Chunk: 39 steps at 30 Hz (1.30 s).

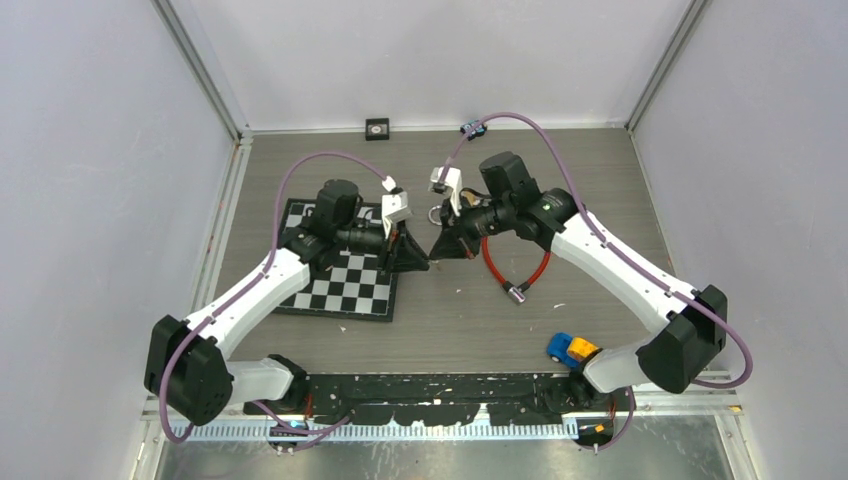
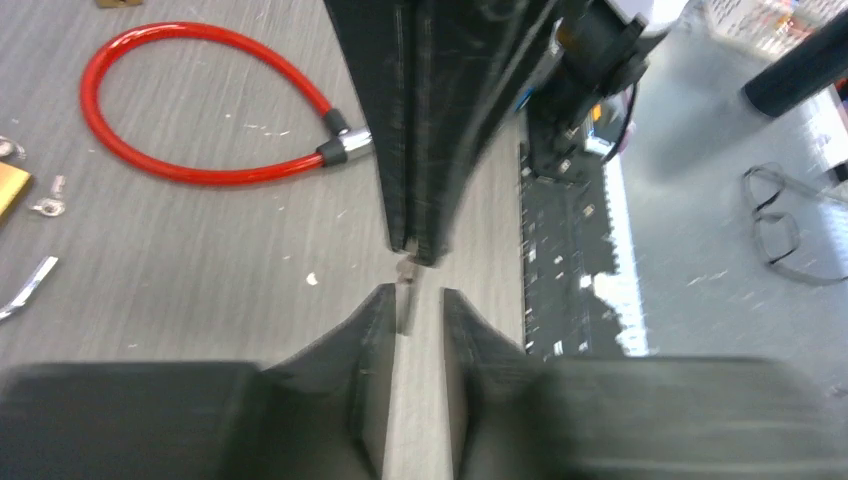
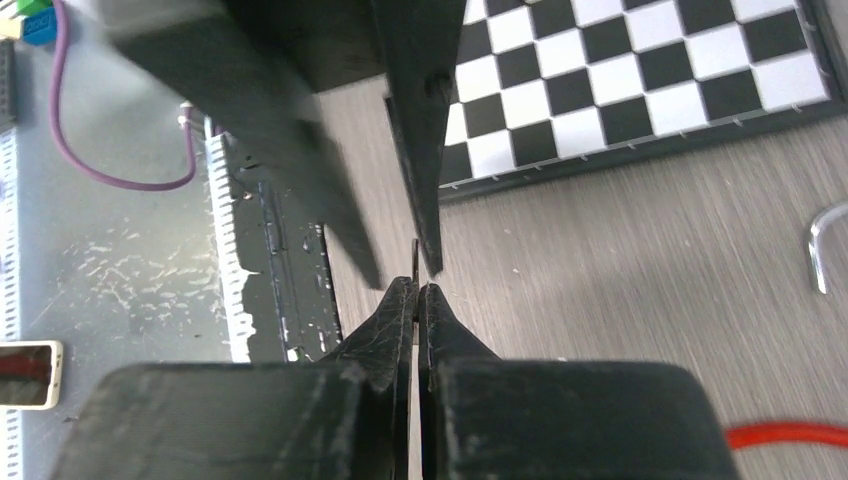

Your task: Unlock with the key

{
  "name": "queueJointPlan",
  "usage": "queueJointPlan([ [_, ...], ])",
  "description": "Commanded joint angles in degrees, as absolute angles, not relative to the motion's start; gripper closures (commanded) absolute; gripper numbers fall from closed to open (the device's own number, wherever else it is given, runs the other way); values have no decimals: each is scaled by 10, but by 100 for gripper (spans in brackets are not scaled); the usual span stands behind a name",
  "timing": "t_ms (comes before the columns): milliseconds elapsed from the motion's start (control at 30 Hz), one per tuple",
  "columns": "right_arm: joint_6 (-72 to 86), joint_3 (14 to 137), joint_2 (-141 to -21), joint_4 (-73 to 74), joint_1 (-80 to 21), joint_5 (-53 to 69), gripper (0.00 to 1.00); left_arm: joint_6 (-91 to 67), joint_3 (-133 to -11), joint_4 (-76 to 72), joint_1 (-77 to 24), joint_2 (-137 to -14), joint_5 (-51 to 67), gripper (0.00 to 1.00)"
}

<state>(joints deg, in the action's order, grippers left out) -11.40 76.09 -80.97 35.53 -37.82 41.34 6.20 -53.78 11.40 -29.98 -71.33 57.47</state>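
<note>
My left gripper will next leave the key to my right gripper and grab the red cable lock, since the lock is still lying on the table.
A small metal key (image 2: 405,300) juts between the two grippers, which meet tip to tip above the table's middle. My right gripper (image 3: 417,288) is shut on the thin key (image 3: 415,255); in the top view it (image 1: 436,250) comes in from the right. My left gripper (image 2: 418,295) faces it with jaws a little apart, and the key lies along the inner face of its left finger. In the top view the left gripper (image 1: 425,264) sits beside the chessboard. A red cable lock (image 1: 515,270) lies looped on the table, its silver end (image 2: 345,145) near the grippers.
A black-and-white chessboard (image 1: 335,270) lies under the left arm. A silver shackle (image 3: 825,240) and a brass piece (image 2: 5,190) lie near the cable. A blue and yellow toy (image 1: 570,348) sits at the near right. A black strip (image 1: 440,395) runs along the near edge.
</note>
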Motion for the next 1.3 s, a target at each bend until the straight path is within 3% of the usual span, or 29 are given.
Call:
queueJointPlan([
  [0,-82,732,-766,325,-329,419,99,41,-542,48,-295,-685,595,54],
  [67,-69,710,-744,319,-293,422,99,50,-541,33,-295,-682,563,19],
  [133,-60,685,-716,314,-247,424,99,76,-540,21,-295,-686,532,2],
  [167,-56,673,-698,314,-223,422,99,90,-542,17,-295,-692,525,1],
  [367,-47,614,-597,336,-101,377,99,218,-606,55,-317,-796,553,0],
  [567,-19,600,-562,352,-10,334,99,449,-792,301,-396,-974,522,1],
  [933,10,577,-570,360,183,407,99,676,-1086,515,-487,-1261,455,21],
  [1267,6,568,-564,363,221,441,99,756,-1198,562,-516,-1386,397,46],
])
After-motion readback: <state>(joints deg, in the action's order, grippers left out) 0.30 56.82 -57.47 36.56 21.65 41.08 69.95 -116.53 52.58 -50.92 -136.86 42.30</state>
